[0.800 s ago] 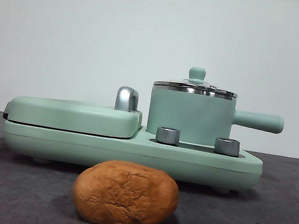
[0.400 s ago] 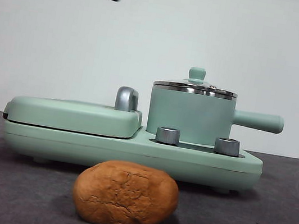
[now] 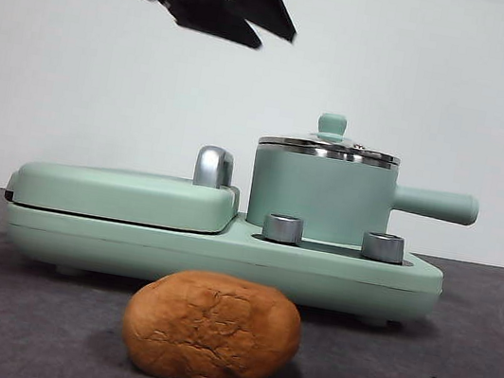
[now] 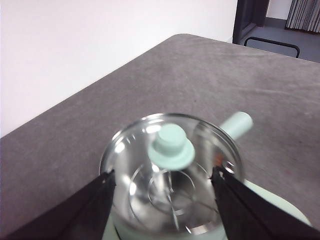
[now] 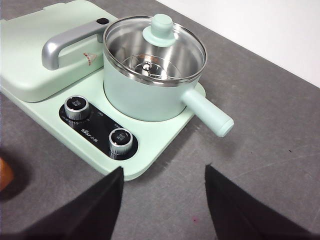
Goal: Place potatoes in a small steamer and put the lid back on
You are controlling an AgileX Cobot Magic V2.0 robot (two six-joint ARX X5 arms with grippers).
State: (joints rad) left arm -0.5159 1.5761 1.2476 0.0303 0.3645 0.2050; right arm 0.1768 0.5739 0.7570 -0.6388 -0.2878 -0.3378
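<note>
My fingers can't span the glass lid, which spreads across the whole steamer (image 3: pixel 320 195), so my left gripper next needs to grab it by its narrow green knob (image 3: pixel 332 126).
The orange-brown potato (image 3: pixel 211 328) lies on the grey table in front of the cooker; a sliver of it shows at the edge of the right wrist view (image 5: pixel 4 172). The mint-green small steamer (image 3: pixel 320 195) stands on the cooker base with the glass lid (image 3: pixel 328 149) on it. My left gripper (image 3: pixel 249 26) is open, high above and left of the steamer. In the left wrist view its jaws (image 4: pixel 162 175) stand apart on either side of the lid (image 4: pixel 200 200) and its knob (image 4: pixel 172 145). My right gripper (image 5: pixel 164 172) is open and empty, away from the steamer (image 5: pixel 145 95).
The flat green griddle plate (image 3: pixel 127 193) with a steel handle (image 3: pixel 214 166) sits left of the steamer on the same base (image 3: pixel 222 256). Two steel dials (image 3: pixel 283 229) (image 3: pixel 383 246) face front. The steamer's side handle (image 3: pixel 436 205) points right.
The left arm has moved from the top left corner rightward and a little down, toward the steamer. The potato, steamer and lid have not moved.
</note>
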